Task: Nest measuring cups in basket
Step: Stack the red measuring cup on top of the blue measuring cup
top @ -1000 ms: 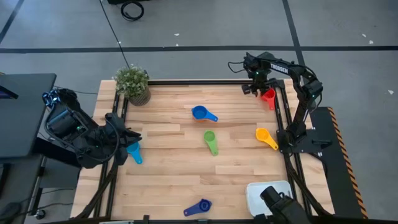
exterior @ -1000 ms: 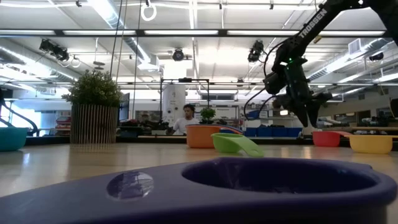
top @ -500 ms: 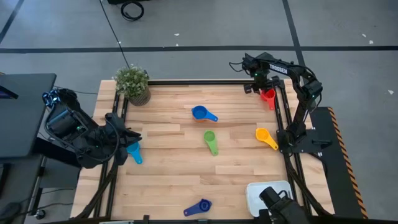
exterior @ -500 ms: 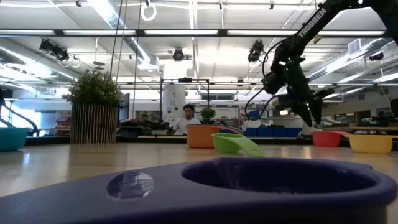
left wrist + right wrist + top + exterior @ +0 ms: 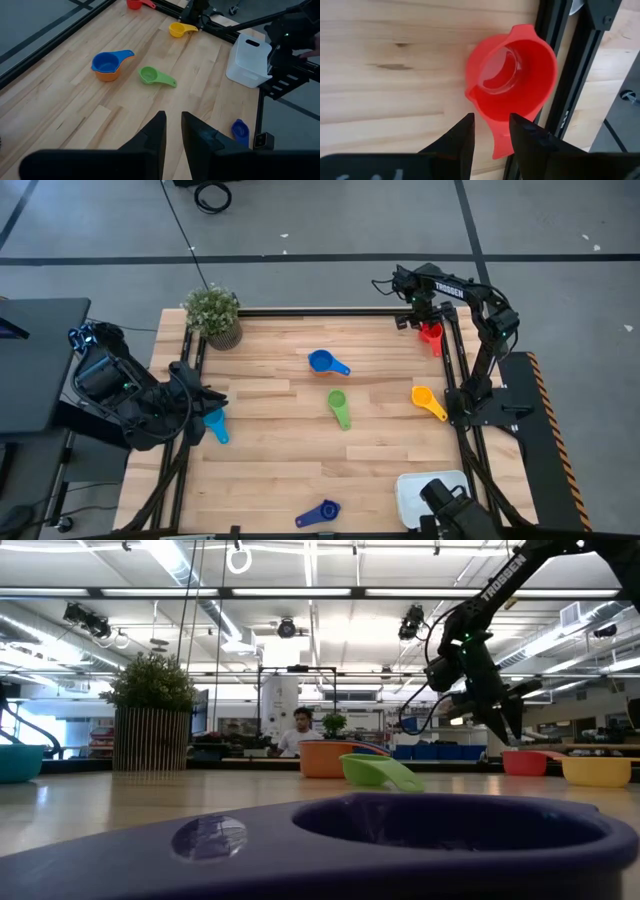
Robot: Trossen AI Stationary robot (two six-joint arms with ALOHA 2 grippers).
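It isn't time to close yet: the fingers of my right gripper are above the handle (image 5: pixel 501 142), and one overlaps the rim's edge (image 5: pixel 501 118). My right gripper should go down first, then close on the red cup.
The red cup (image 5: pixel 430 332) stands upright at the far right corner, hard against the black frame rail. My right gripper (image 5: pixel 416 310) hovers open just above it; in the right wrist view its fingers (image 5: pixel 457 142) stand on either side of the cup's handle (image 5: pixel 501 142), apart from it. A blue cup sits nested in the orange cup (image 5: pixel 322 362). The green (image 5: pixel 338 408), yellow (image 5: pixel 428 402), light blue (image 5: pixel 215 425) and dark blue (image 5: pixel 320 513) cups lie singly on the table. The white basket (image 5: pixel 425 492) is at the near right corner. My left gripper (image 5: pixel 173 132) waits at the left edge, open by a narrow gap.
A potted plant (image 5: pixel 212 315) stands at the far left corner. Black frame rails (image 5: pixel 455 370) run along the table's sides, one right beside the red cup. A black control arm, moved by hand (image 5: pixel 445 505), overlaps the basket. Bare wood lies between the cups in the middle.
My right gripper has drifted a little toward the table's right edge, coming over the red cup, and stays open. Nothing on the table has moved.
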